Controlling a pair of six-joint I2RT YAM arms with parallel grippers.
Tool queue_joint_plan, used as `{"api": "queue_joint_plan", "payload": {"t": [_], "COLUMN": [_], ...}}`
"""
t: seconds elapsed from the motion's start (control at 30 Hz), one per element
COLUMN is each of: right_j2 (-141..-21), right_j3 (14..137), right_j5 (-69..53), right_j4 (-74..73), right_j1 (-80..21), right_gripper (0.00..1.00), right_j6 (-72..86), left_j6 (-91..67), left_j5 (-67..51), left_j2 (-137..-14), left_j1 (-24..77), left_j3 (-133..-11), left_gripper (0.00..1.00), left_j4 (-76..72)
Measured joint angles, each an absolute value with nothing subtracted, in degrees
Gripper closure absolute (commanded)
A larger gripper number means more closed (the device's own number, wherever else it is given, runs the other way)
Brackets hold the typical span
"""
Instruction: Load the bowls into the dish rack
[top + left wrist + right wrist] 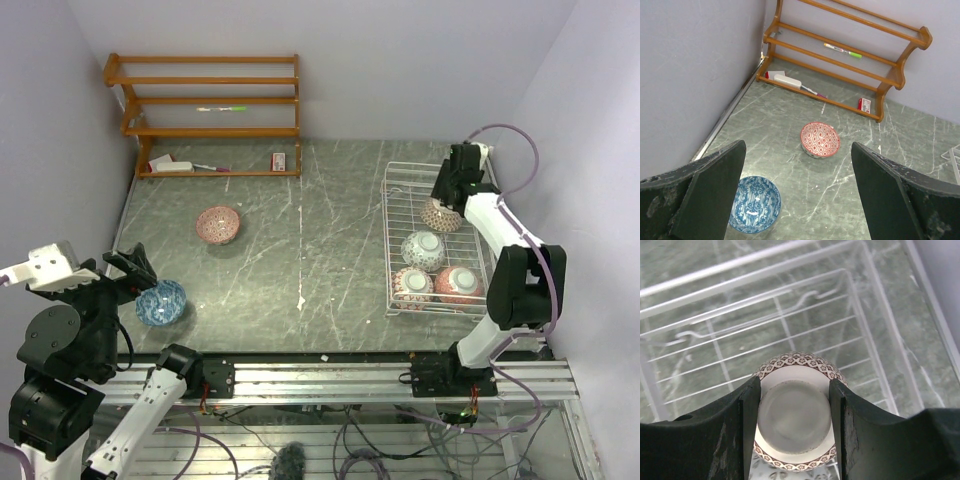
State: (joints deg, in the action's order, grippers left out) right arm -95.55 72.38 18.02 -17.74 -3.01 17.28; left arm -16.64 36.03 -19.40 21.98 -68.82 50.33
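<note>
I should keep holding the brown-rimmed bowl with my right gripper and move it about 6 cm to the right and about 5 cm back toward my base first, then let go. The grey-patterned bowl's edge is under the brown-rimmed bowl's rim, so the brown-rimmed bowl [795,371] would drop short against that edge if I opened now.
The white wire dish rack [393,215] stands at the right. It holds three upside-down bowls: a grey-patterned one [424,250], a pink one [412,285] and a red one [458,284]. My right gripper [447,200] is shut on the foot of a fourth, a brown-rimmed bowl [795,371] held upside down over the rack's wires [790,300]. A red-pink bowl [217,225] and a blue bowl [161,302] sit upright on the table at the left. My left gripper [797,200] is open and empty, high above the table, with the blue bowl [755,204] by its left finger and the red bowl [820,139] ahead.
An orange-brown wooden shelf unit [215,110] stands against the back wall at the left, with a pen, a white block and a small red box on it. Walls close in at the left and right. The rack's far end is bare wire.
</note>
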Motion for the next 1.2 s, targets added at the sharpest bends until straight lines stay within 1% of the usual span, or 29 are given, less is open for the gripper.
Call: {"api": "queue_joint_plan", "payload": {"t": [0.47, 0.77, 0.83, 0.93, 1.03, 1.2], "right_j2": [-92.68, -89.56, -88.82, -87.77, -87.33, -87.83], "right_j3": [61.76, 57.10, 56.07, 54.63, 53.63, 53.43], "right_j5": [24.91, 28.18, 28.53, 28.99, 29.15, 28.64], "right_j4": [-11.42, -7.66, -6.92, -6.04, -4.73, -3.88], "right_j1": [1.91, 1.87, 1.85, 1.87, 1.87, 1.89], "right_gripper": [0.75, 0.75, 0.74, 0.68, 0.64, 0.46], "right_j6": [20.58, 24.03, 24.95, 25.74, 26.15, 26.96], "left_j6": [-16.21, -15.00, -14.85, -14.74, -14.74, -14.74], "left_j5": [36.01, 36.25, 36.42, 36.45, 36.42, 36.45], "left_j2": [-19.27, -18.52, -18.50, -18.50, -18.52, -18.52], "left_j1": [22.04, 22.74, 22.94, 23.29, 23.55, 23.73], "left_j3": [-68.47, -68.38, -68.38, -68.38, -68.38, -68.38], "left_gripper": [0.02, 0.02, 0.03, 0.03, 0.02, 0.02], "left_j4": [50.30, 50.30, 50.30, 50.30, 50.30, 50.30]}}
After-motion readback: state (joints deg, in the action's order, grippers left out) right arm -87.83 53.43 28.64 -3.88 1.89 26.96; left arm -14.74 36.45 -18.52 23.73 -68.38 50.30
